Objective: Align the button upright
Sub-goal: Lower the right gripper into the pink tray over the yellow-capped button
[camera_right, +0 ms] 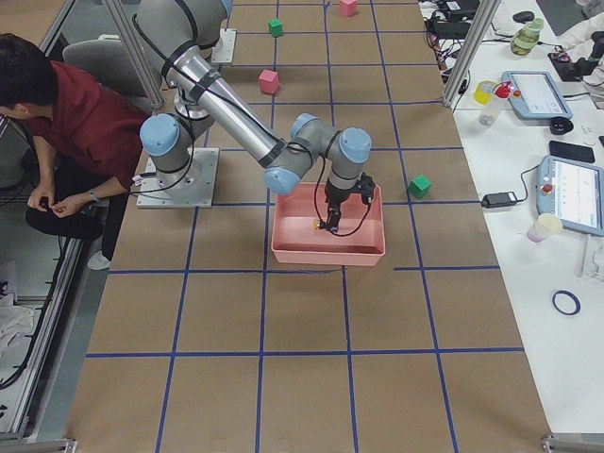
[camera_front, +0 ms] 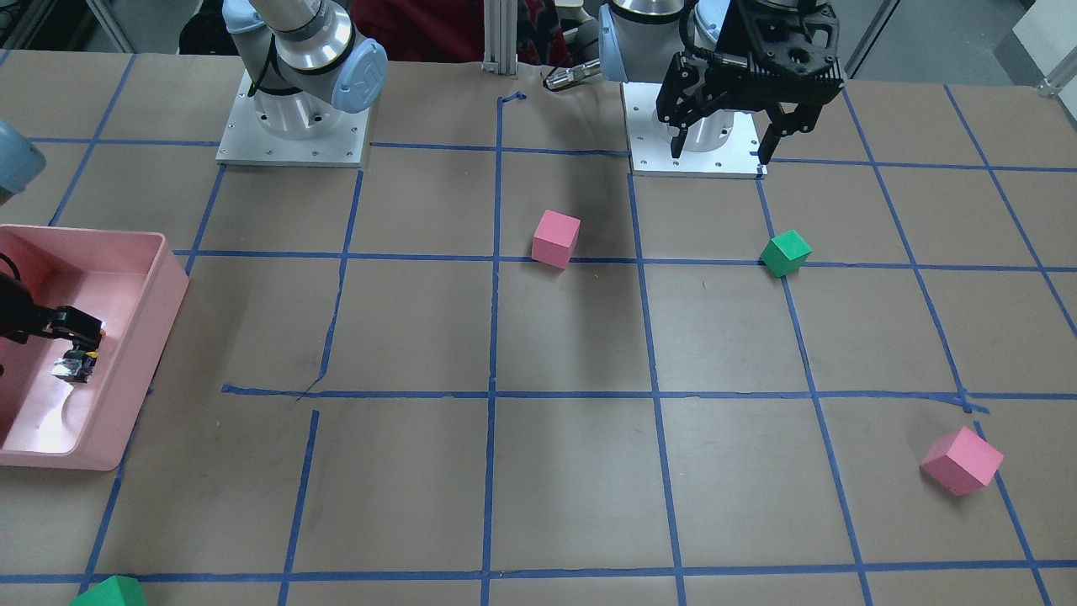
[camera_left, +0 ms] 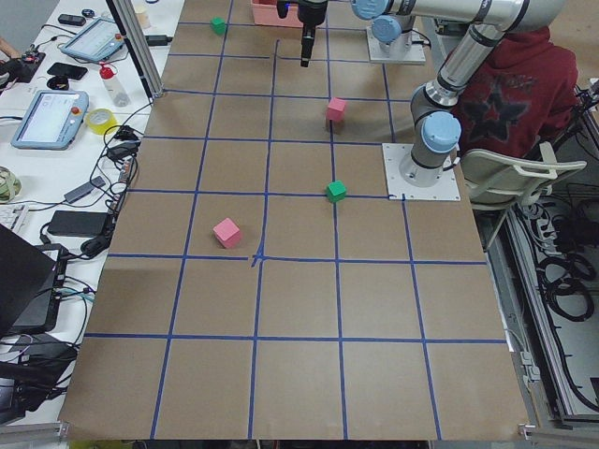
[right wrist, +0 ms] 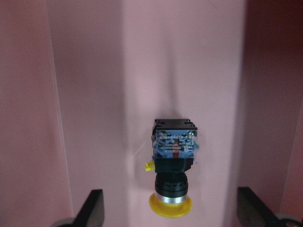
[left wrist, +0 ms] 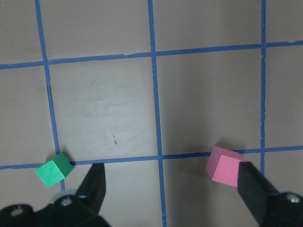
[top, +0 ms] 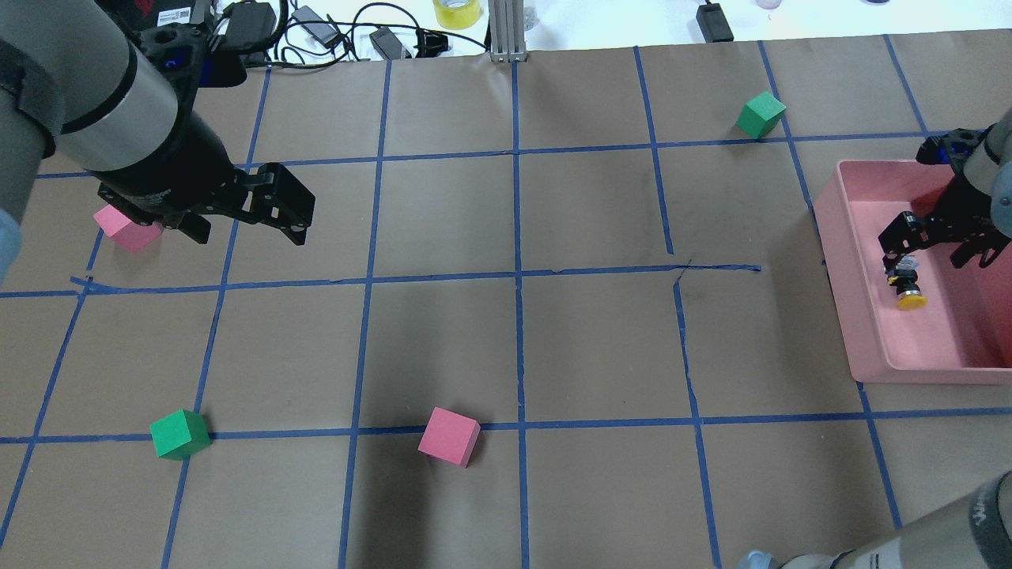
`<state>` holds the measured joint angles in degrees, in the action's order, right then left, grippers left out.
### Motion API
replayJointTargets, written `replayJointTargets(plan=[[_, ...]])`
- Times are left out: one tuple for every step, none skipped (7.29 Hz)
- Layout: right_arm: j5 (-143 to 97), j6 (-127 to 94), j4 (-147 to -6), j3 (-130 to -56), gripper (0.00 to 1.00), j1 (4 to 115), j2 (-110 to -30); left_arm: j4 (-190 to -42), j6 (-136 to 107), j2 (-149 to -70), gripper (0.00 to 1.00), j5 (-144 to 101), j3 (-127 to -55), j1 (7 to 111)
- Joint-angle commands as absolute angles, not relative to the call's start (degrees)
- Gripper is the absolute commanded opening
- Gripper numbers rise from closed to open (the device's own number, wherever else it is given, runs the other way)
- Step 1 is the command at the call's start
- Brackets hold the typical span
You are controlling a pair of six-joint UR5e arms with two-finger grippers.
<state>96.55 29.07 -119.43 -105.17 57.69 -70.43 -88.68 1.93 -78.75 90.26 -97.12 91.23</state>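
Observation:
My right gripper grabs the button by its round end with the cap (right wrist: 171,194) next, to bring it out for aligning.
The button (right wrist: 173,175) lies on its side on the floor of the pink tray (top: 838,261), yellow cap (top: 911,300) pointing toward the robot, black and clear-blue base block away from it. It also shows in the front-facing view (camera_front: 76,364). My right gripper (top: 931,249) hangs over it inside the tray, open. In the right wrist view its fingers (right wrist: 92,208) stand wide on either side of the button and do not touch it. My left gripper (top: 249,237) is open and empty, held above the table near a pink cube (top: 122,229).
Cubes lie on the taped table: a pink one (top: 449,436) and a green one (top: 180,434) toward the robot, and a green one (top: 760,114) at the far right beside the tray. The tray walls (camera_front: 160,320) surround the right gripper closely.

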Motion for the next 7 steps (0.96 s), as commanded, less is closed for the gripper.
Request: replayJointTargets(plan=[[96.77, 29.09, -119.88, -105.21, 1.0, 57.22, -68.65, -88.68, 1.93, -78.75, 1.0, 90.26, -97.12, 91.23], [96.77, 29.09, -119.97, -105.21, 1.0, 57.13, -67.34, -88.68, 1.93, -78.75, 1.0, 90.26, -97.12, 91.23], [97.29, 29.09, -121.8, -105.21, 1.0, 56.87, -66.02, -88.68, 2.02, -78.75, 1.0, 90.26, -97.12, 91.23], [97.64, 29.09, -121.99, -105.21, 1.0, 56.87, -65.48, -88.68, 1.93, -78.75, 1.0, 90.26, -97.12, 91.23], [97.65, 28.92, -121.91, -105.29, 0.82, 56.87, -65.39, -88.68, 1.93, -78.75, 1.0, 90.26, -97.12, 91.23], [97.82, 28.65, -121.21, -105.38, 0.14, 56.6, -65.48, -88.68, 1.93, -78.75, 1.0, 90.26, -97.12, 91.23], [99.91, 27.35, -121.03, -105.47, 0.0, 56.25, -65.65, -88.68, 1.93, -78.75, 1.0, 90.26, -97.12, 91.23]])
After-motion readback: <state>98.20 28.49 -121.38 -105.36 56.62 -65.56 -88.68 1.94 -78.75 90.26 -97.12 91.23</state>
